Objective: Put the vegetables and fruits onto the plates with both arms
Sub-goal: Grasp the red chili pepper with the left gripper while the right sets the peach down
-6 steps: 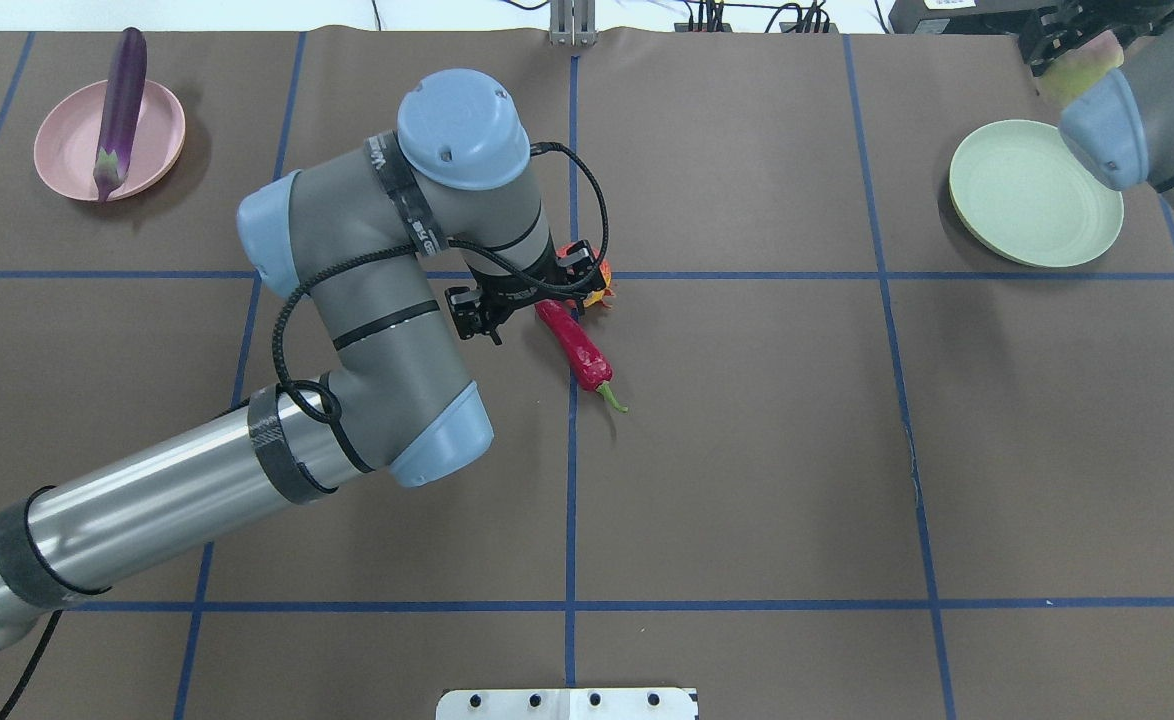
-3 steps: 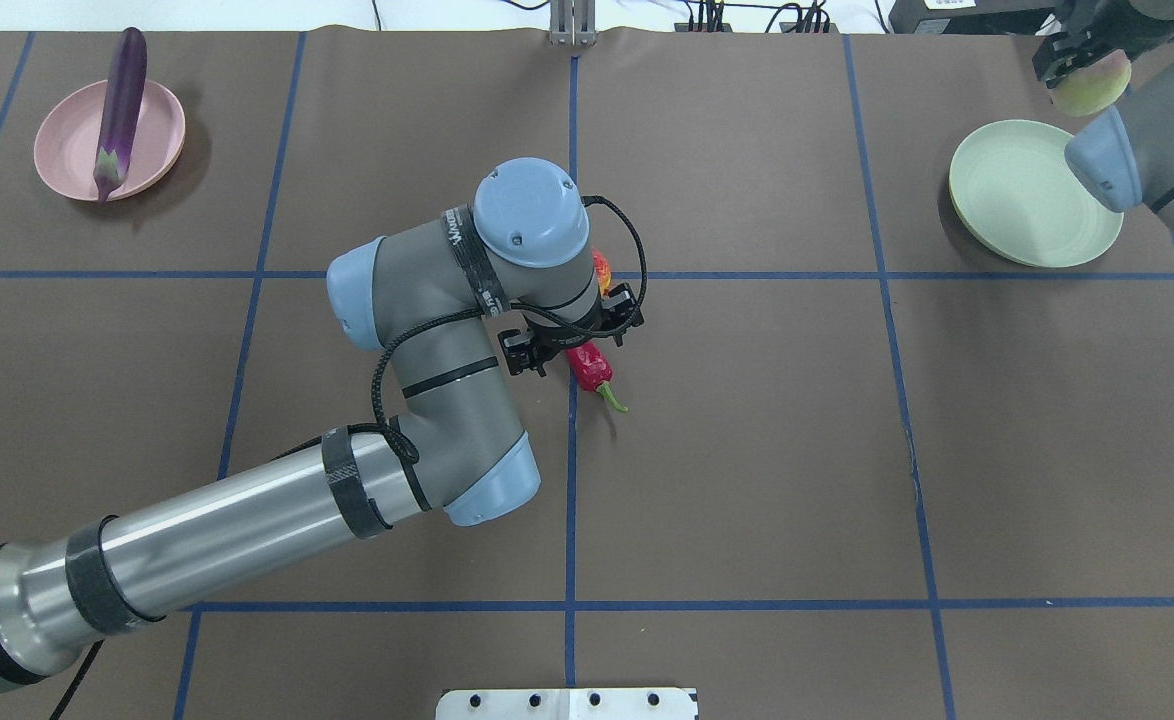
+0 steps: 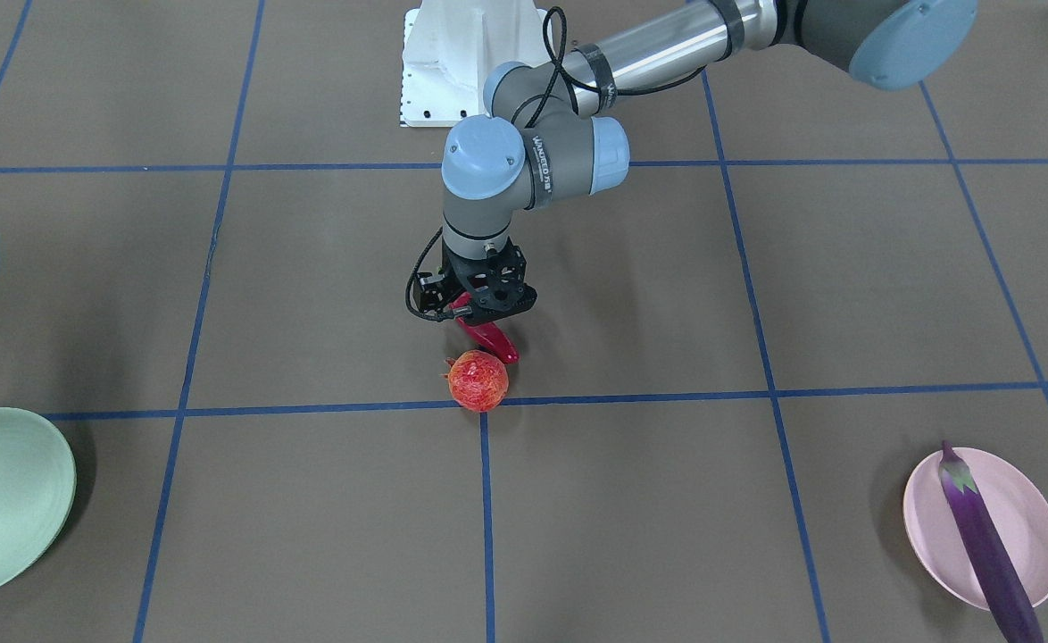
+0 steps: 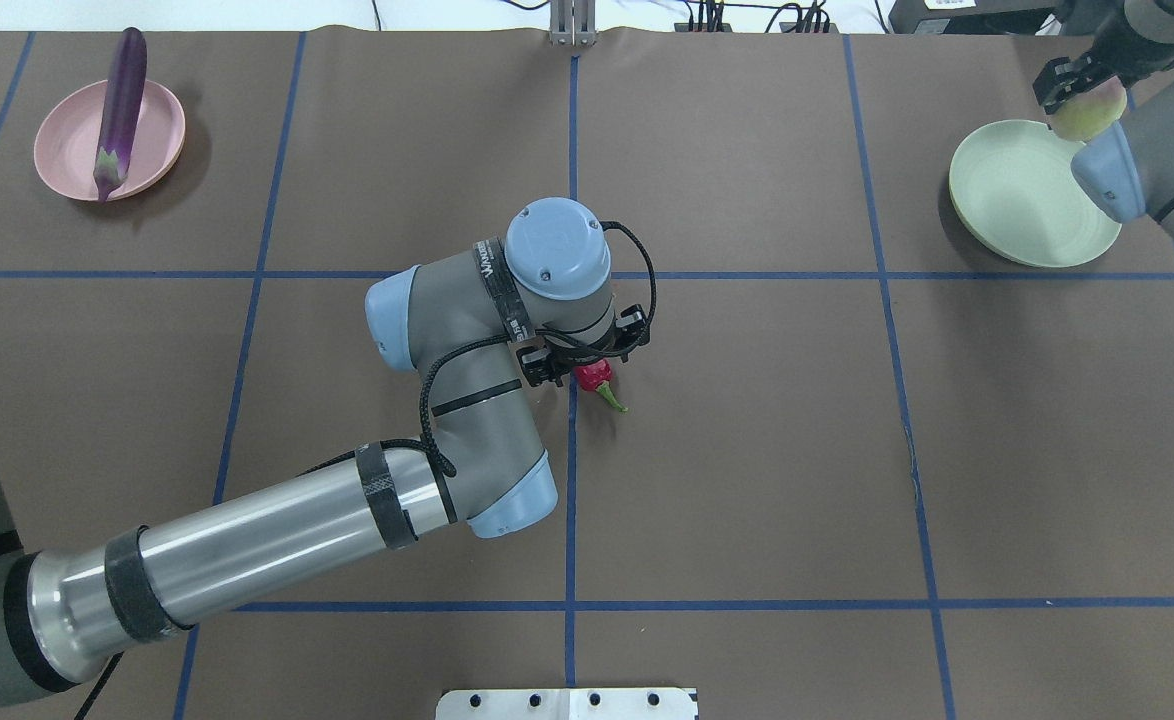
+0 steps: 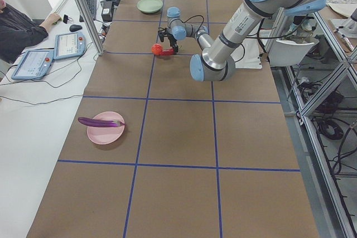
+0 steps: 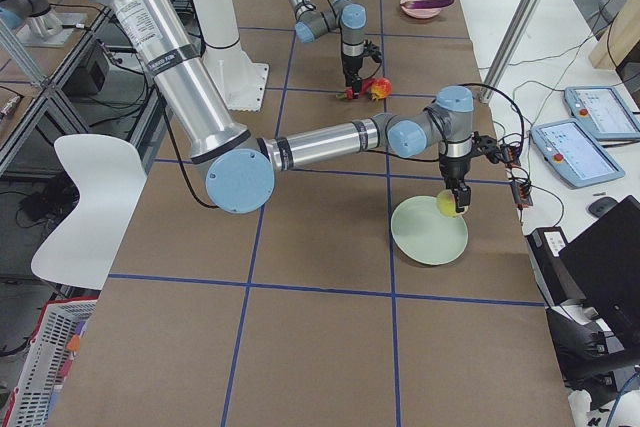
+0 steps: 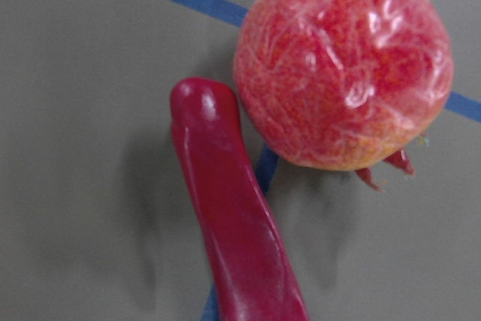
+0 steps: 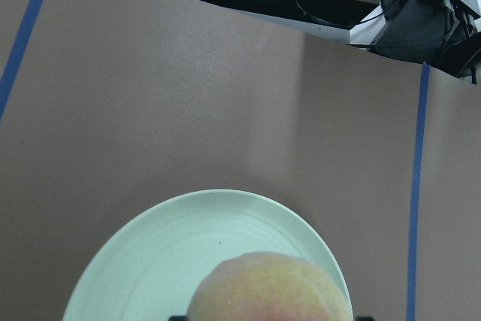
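Note:
I will grab the red chili pepper's stem end (image 3: 461, 304) next with my left gripper. Then I should put the red chili pepper on the pink plate.
My left gripper (image 3: 486, 320) hangs low over the red chili pepper (image 3: 492, 340), jaws open on either side of it; only the pepper's stem end (image 4: 602, 385) shows overhead. The red-orange fruit (image 3: 478, 380) lies touching the pepper's tip, as the left wrist view (image 7: 346, 65) shows; overhead my wrist hides it. My right gripper (image 4: 1082, 90) is shut on the peach (image 4: 1089, 105) above the far rim of the mint green plate (image 4: 1017, 200). The eggplant (image 4: 119, 110) lies across the pink plate (image 4: 72, 140).
Brown table cover with blue tape grid lines (image 4: 571, 500). The white robot base (image 4: 567, 703) is at the near edge. Cables and boxes (image 4: 747, 18) lie along the far edge.
My left gripper has moved from the red-orange fruit toward the near edge and now sits over the pepper. My right gripper has carried the peach a little nearer the green plate.

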